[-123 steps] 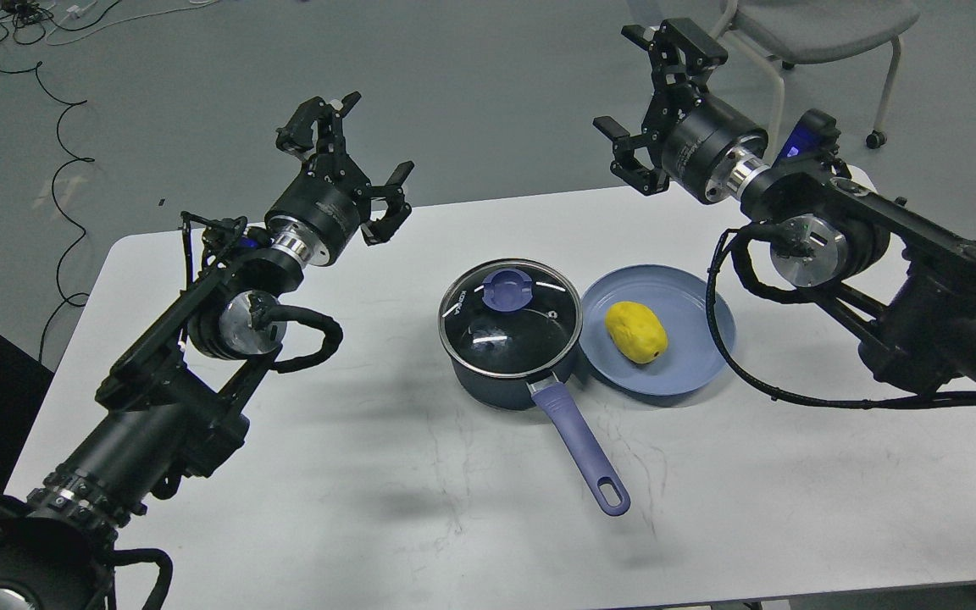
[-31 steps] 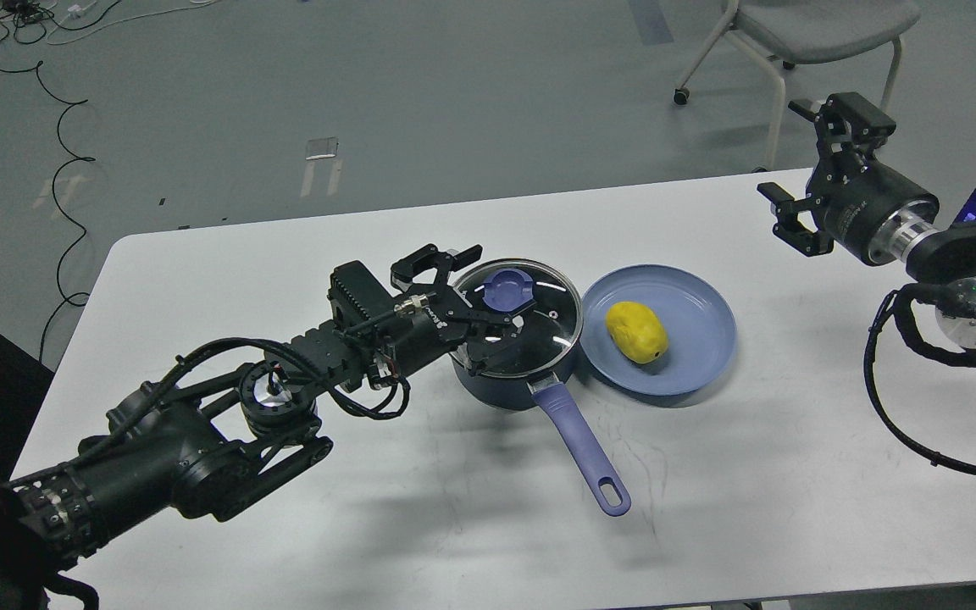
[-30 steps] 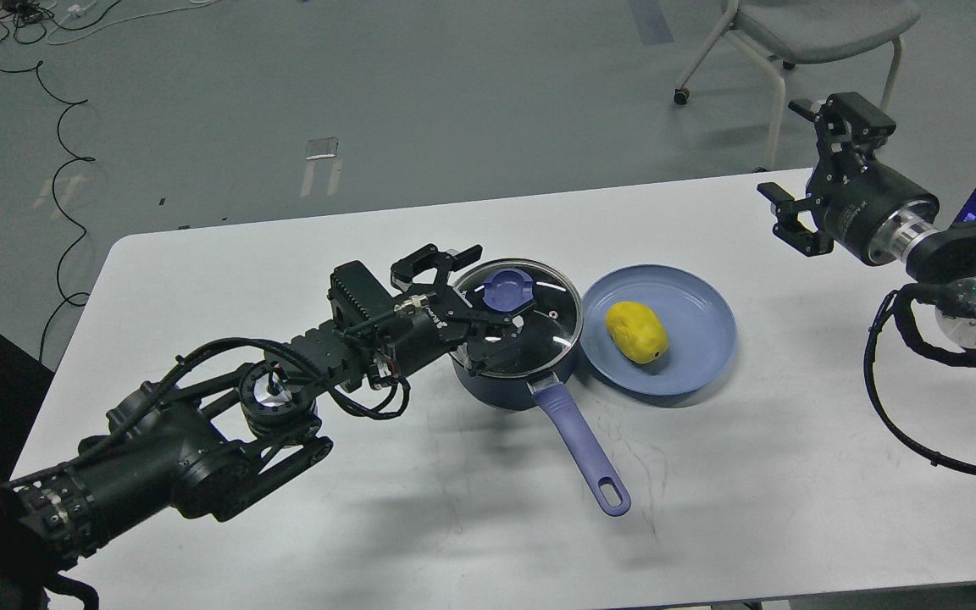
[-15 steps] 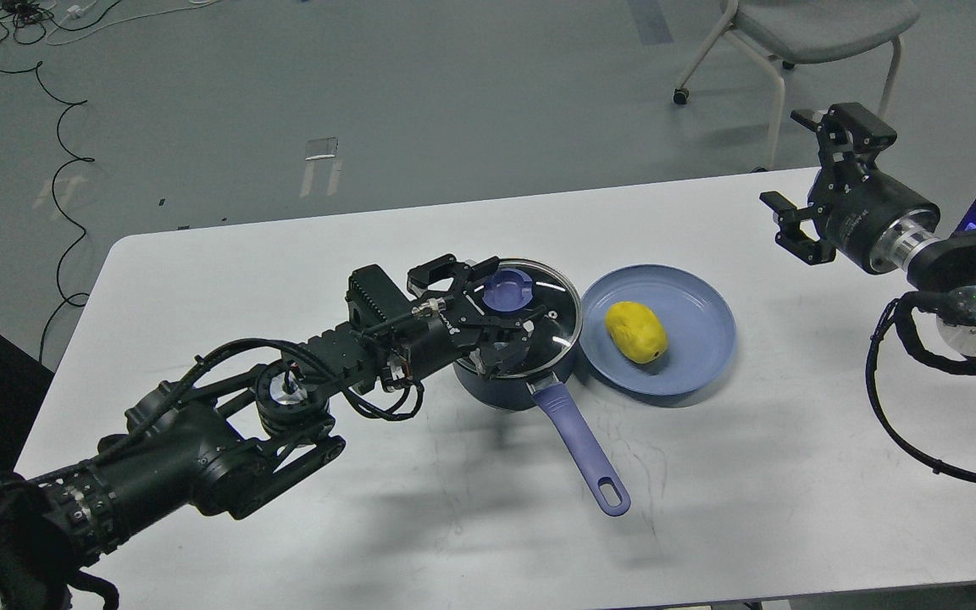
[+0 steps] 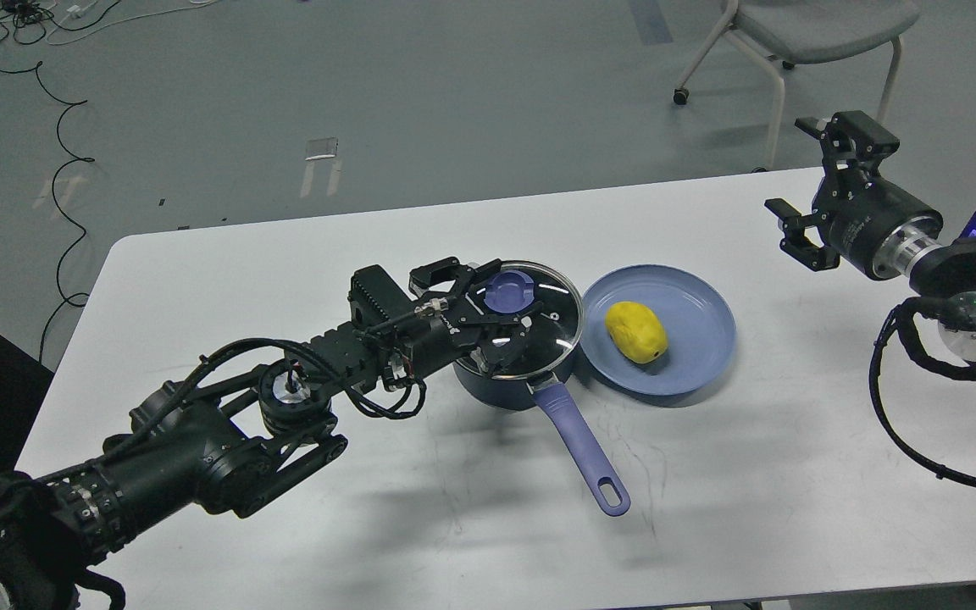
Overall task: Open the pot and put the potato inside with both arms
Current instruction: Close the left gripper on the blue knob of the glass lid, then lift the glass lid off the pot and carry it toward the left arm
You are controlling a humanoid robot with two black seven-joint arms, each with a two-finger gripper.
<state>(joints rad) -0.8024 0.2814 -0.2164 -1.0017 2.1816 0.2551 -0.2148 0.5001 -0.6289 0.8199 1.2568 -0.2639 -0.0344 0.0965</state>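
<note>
I need to grab the glass lid next with my left gripper by its narrow purple knob point(image 5: 510, 291), because the lid is far wider than my open fingers.
A dark blue pot point(image 5: 501, 390) with a glass lid point(image 5: 549, 332) and a purple knob point(image 5: 511, 293) stands mid-table, its purple handle point(image 5: 583, 451) pointing toward me. A yellow potato point(image 5: 636, 332) lies on a blue plate point(image 5: 695, 373) just right of the pot. My left gripper point(image 5: 496, 311) is open over the lid, its fingers point(image 5: 454, 272) straddling the knob from the left. I cannot tell whether they touch it. My right gripper point(image 5: 797, 169) is open and empty, raised above the table's far right corner.
The white table point(image 5: 285, 254) ends close behind the pot and at the right by my right arm. A grey chair point(image 5: 818, 25) stands on the floor beyond the right corner. Cables point(image 5: 5, 34) lie on the floor at the far left.
Both arms came down from raised poses. My left gripper reached the lid and in the last second slid right, over the knob. My right gripper moved well to the right and down.
</note>
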